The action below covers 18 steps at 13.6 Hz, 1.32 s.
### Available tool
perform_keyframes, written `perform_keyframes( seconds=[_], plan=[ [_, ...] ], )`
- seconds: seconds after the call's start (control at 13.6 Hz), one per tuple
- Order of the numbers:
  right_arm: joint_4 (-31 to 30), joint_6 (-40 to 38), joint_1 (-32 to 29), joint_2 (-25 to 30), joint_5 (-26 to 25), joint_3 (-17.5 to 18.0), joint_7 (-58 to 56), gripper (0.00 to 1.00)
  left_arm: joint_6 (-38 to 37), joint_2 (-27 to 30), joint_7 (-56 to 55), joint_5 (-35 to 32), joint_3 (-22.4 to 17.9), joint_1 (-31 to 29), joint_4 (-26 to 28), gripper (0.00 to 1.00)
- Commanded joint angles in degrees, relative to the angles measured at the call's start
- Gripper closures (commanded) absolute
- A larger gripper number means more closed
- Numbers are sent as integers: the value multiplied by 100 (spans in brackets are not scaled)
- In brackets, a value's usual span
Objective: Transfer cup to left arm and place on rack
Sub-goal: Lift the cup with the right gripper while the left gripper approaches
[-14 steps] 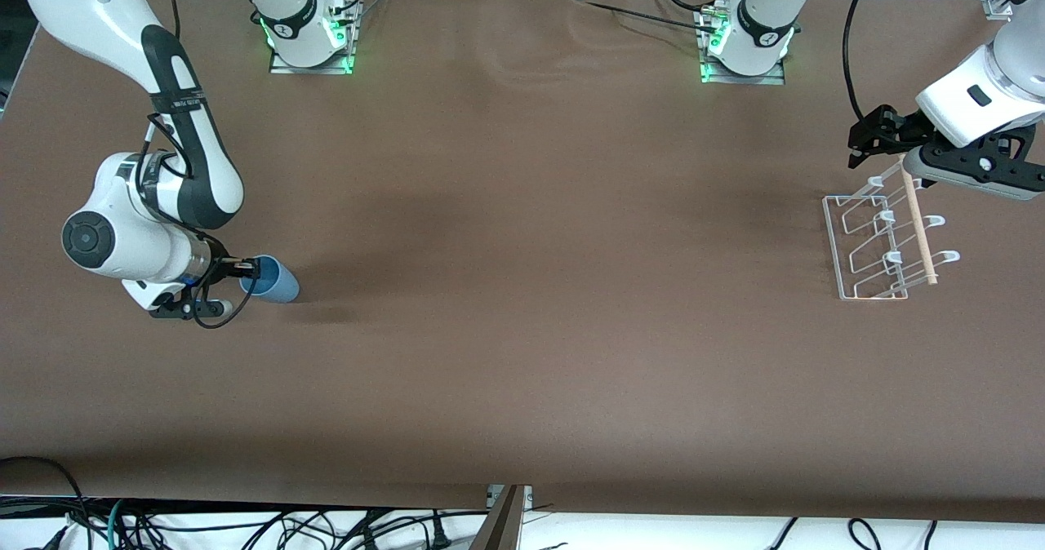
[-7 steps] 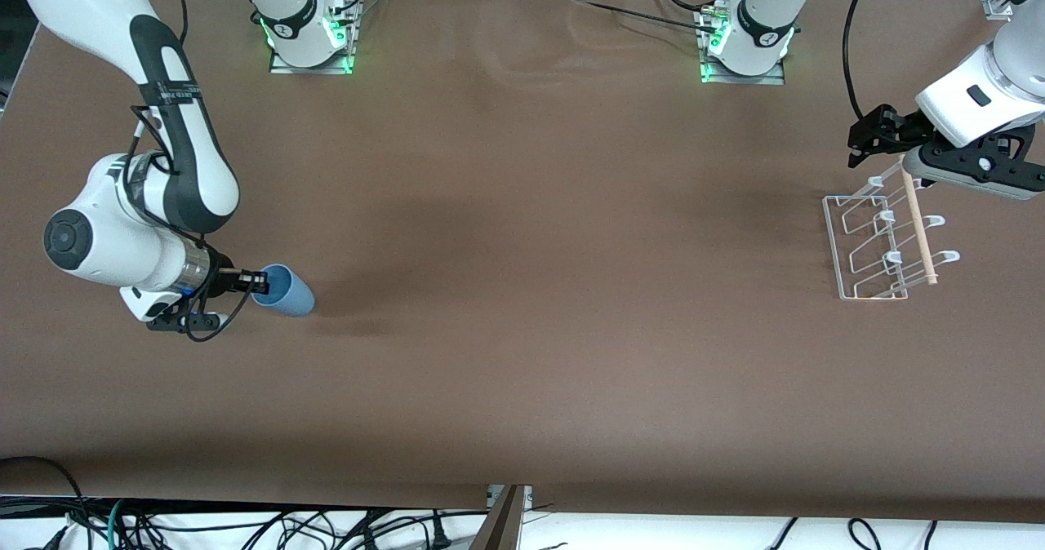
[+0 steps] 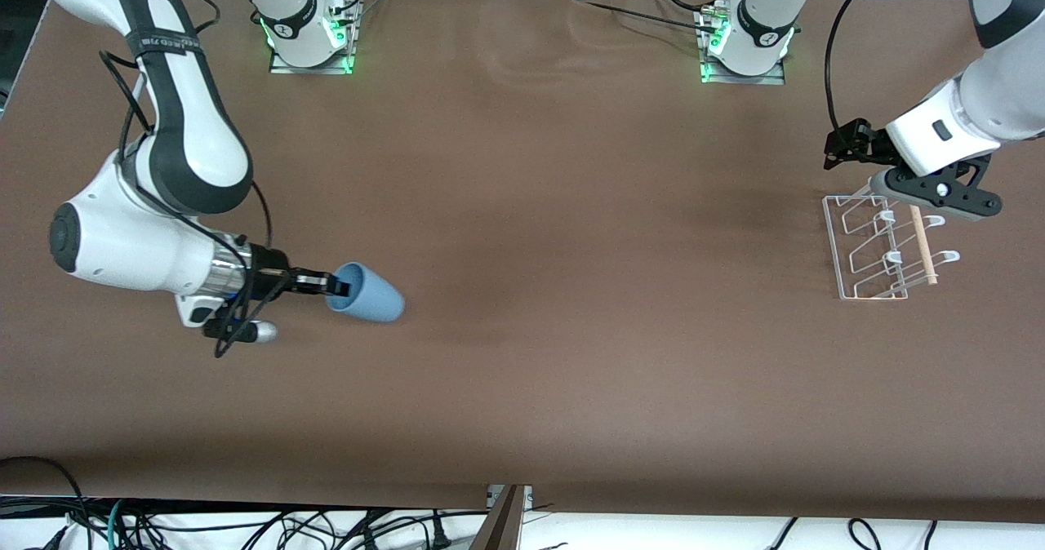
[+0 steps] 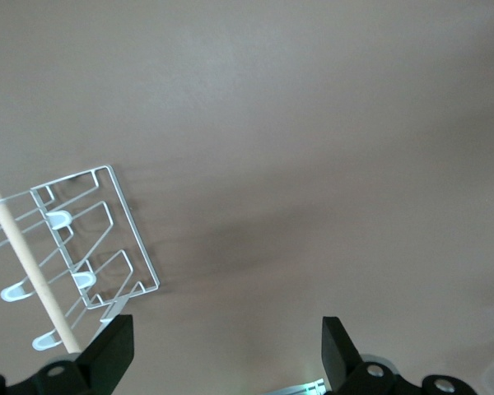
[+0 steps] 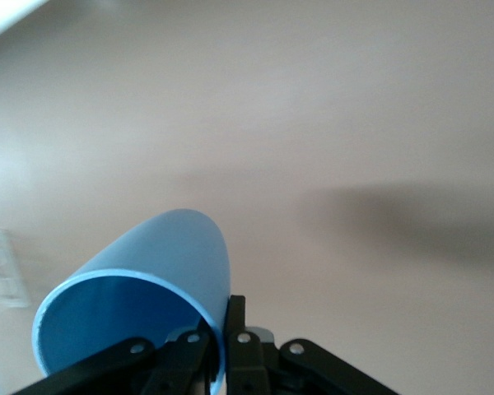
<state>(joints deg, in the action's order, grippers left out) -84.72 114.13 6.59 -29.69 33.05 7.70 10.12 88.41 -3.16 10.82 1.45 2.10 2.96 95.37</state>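
Note:
My left gripper grabs the light-blue cup by its closed base end (image 3: 389,304) next, so the cup's opening stays free to go onto the rack (image 3: 878,244).
My right gripper (image 3: 333,286) is shut on the rim of the light-blue cup (image 3: 369,295), holding it on its side above the table toward the right arm's end. In the right wrist view the cup (image 5: 148,284) shows its open mouth, with one black finger (image 5: 185,350) inside the rim and one outside. My left gripper (image 3: 841,144) is open and empty, over the table just beside the rack (image 3: 878,244). The rack is a white wire frame with hooked pegs and a wooden dowel (image 3: 922,246); it also shows in the left wrist view (image 4: 74,263).
The two arm bases (image 3: 309,32) (image 3: 747,40) stand at the table's edge farthest from the front camera. Cables hang below the edge nearest that camera. Brown cloth covers the table (image 3: 571,289) between cup and rack.
My right gripper has carried the cup toward the table's middle, higher off the surface. My left gripper has come down a little, still beside the rack.

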Motion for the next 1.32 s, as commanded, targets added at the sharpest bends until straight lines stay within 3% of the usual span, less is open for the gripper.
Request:
perform_keyframes(
  seconds=[0.0, 0.15, 0.37, 0.51, 0.81, 1.25],
  plan=[
    [753, -58, -35, -493, 491, 573, 1049, 100, -131, -193, 523, 275, -25, 55, -89, 0],
    [1167, 91, 148, -739, 544, 838, 1622, 100, -26, -413, 1226, 740, -25, 47, -107, 0],
    [1353, 924, 657, -906, 843, 874, 2160, 100, 491, -598, 2167, 1014, 18, 82, -98, 0],
    [1519, 1399, 1027, -1064, 1045, 874, 2318, 100, 921, -782, 2939, 1645, 54, 82, -98, 0],
    [1713, 1630, 1467, -1170, 1572, 883, 2898, 100, 1984, -1108, 4644, 2621, 62, 248, -107, 0],
    [1819, 1744, 1705, -1170, 2468, 918, 3128, 100, 2971, -1337, 6422, 3360, 62, 740, -282, 0]
  ],
)
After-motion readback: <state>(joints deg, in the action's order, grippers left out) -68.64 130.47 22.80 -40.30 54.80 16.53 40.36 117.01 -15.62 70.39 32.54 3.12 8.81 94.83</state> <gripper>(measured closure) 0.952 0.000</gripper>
